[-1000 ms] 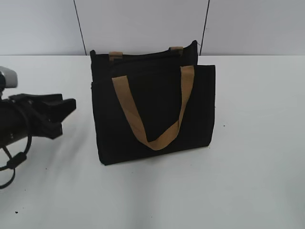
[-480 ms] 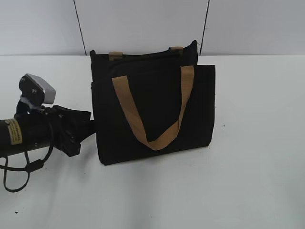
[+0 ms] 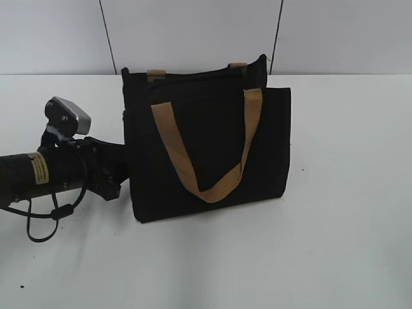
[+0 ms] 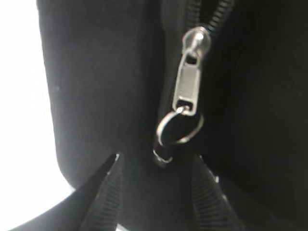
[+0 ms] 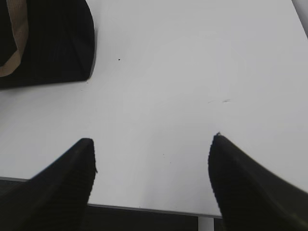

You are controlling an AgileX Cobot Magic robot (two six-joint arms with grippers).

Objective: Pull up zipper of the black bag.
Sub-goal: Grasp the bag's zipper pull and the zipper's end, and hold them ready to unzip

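Note:
The silver pull and its ring [image 4: 186, 91] hang over the upper part of the black fabric tab. My left gripper will next pinch the tab by its metal-tipped end [image 4: 162, 157].
The black bag [image 3: 212, 148] stands upright mid-table with a tan handle [image 3: 212, 187] hanging down its front. My left gripper [image 3: 119, 170] is against the bag's left side. In the left wrist view its two fingers are open [image 4: 156, 163] with the bag's side [image 4: 96, 86] between them. The zipper's silver pull [image 4: 190, 77] and its round ring [image 4: 179, 127] hang just beyond the fingertips, untouched. The right gripper [image 5: 151, 142] is open and empty over bare table, with a corner of the bag [image 5: 53, 43] at the upper left of its view. It is out of the exterior view.
The white table [image 3: 347, 212] carries only the bag. Its front edge [image 5: 149, 207] shows in the right wrist view. A pale wall with dark seams [image 3: 193, 32] stands behind the table.
My left arm has moved right and down toward the table until its gripper reached the bag's left side. The bag has not moved.

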